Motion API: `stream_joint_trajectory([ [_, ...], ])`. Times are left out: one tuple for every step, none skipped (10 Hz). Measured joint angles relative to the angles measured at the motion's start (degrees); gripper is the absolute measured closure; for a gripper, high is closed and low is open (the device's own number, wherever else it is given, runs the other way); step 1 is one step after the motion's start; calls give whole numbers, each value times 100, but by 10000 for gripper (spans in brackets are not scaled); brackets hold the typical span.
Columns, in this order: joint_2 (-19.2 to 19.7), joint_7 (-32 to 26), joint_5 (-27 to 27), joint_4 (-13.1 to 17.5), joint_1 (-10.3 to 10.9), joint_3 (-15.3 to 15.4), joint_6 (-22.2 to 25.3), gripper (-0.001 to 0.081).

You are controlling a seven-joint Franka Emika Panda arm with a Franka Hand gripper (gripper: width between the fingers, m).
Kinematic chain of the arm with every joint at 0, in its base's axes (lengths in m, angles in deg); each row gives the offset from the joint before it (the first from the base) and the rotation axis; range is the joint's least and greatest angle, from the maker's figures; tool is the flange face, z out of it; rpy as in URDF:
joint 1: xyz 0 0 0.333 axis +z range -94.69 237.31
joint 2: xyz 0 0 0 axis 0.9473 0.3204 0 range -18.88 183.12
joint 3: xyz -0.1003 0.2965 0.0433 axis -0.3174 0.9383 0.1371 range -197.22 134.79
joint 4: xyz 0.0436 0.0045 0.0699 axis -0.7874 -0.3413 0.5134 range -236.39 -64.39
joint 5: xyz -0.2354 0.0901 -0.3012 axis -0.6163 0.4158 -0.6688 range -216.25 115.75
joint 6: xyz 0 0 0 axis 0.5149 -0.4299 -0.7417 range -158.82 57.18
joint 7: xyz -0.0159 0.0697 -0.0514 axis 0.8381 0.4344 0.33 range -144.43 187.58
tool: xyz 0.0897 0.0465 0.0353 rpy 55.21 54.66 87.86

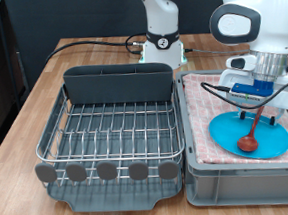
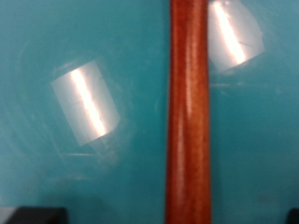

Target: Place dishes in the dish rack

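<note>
The gripper grabs the spoon by its slim straight handle (image 1: 256,118) next, since the spoon's bowl spreads wide and round on the plate.
The brown wooden spoon (image 1: 251,141) lies on the round light-blue plate (image 1: 226,131), which rests in the cloth-lined bin at the exterior view's right. My gripper (image 1: 261,114) hangs just above the plate, fingers apart on either side of the spoon's handle, holding nothing. In the wrist view the handle (image 2: 187,112) runs across the blue plate (image 2: 56,177) with two bright glare patches. Dark fingertips (image 2: 37,217) only just show at the frame's edge. The dish rack (image 1: 111,130) at the exterior view's left holds no dishes. The white mug is out of view.
The grey bin (image 1: 240,185) lined with pink checked cloth (image 1: 199,108) stands against the rack's side. The rack's tall grey cutlery box (image 1: 117,83) is at its far end and its round tabs (image 1: 107,171) at the near end. Black cables (image 1: 89,44) lie behind on the wooden table.
</note>
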Motion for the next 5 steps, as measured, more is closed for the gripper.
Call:
stream_joint_trajectory([
  [1,8,-2,0,0,0,0,368],
  [3,20,-2,0,0,0,0,368],
  [5,36,-8,0,0,-4,-1,532],
  [7,50,-17,0,0,-11,-16,696],
  [7,52,-18,0,0,-15,-22,696],
])
